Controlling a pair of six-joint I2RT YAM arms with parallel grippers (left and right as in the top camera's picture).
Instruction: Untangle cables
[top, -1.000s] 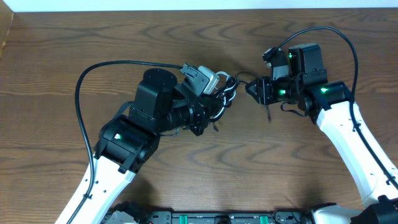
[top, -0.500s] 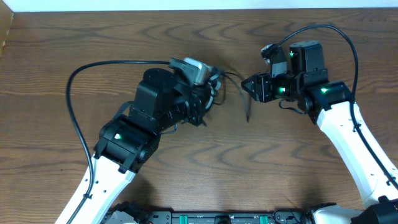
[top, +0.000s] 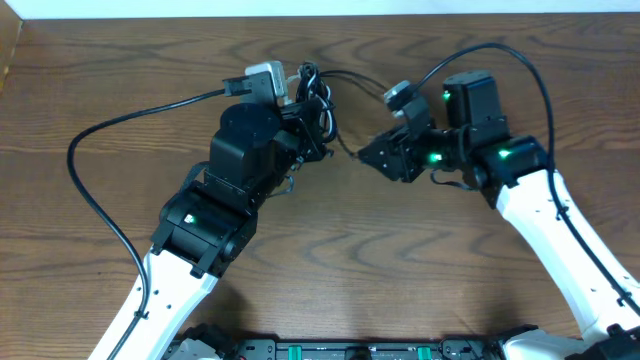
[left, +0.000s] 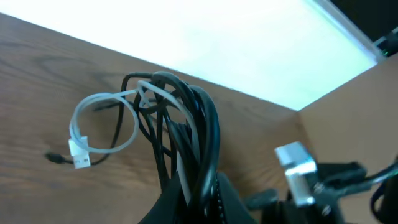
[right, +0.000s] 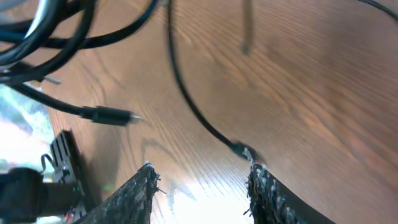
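Note:
The right gripper grabs the black cable (right: 186, 99) near its loose end next, to draw it out of the left gripper's tangle.
My left gripper (top: 308, 112) (left: 198, 202) is shut on a bunched tangle of the cables (top: 316, 92). In the left wrist view the black cable (left: 202, 121) rises from the jaws in several loops. The white cable (left: 93, 102) loops out to the left and ends in a white plug (left: 79, 159). My right gripper (top: 366, 157) (right: 202, 180) stands open just right of the bundle, with nothing between its fingers. One black strand (right: 186, 99) crosses the wood ahead of it, and its end (right: 241, 150) lies by the right fingertip. A black plug (right: 111, 116) hangs at the left.
The wooden table's far edge (top: 400, 12) runs close behind the bundle. Thick black arm cables arc over the table at the left (top: 95, 140) and right (top: 505, 48). The two arms are close together near the middle back.
My left gripper has carried the bundle left and toward the far edge. My right gripper has swung left and nearer to it, and its jaws have widened.

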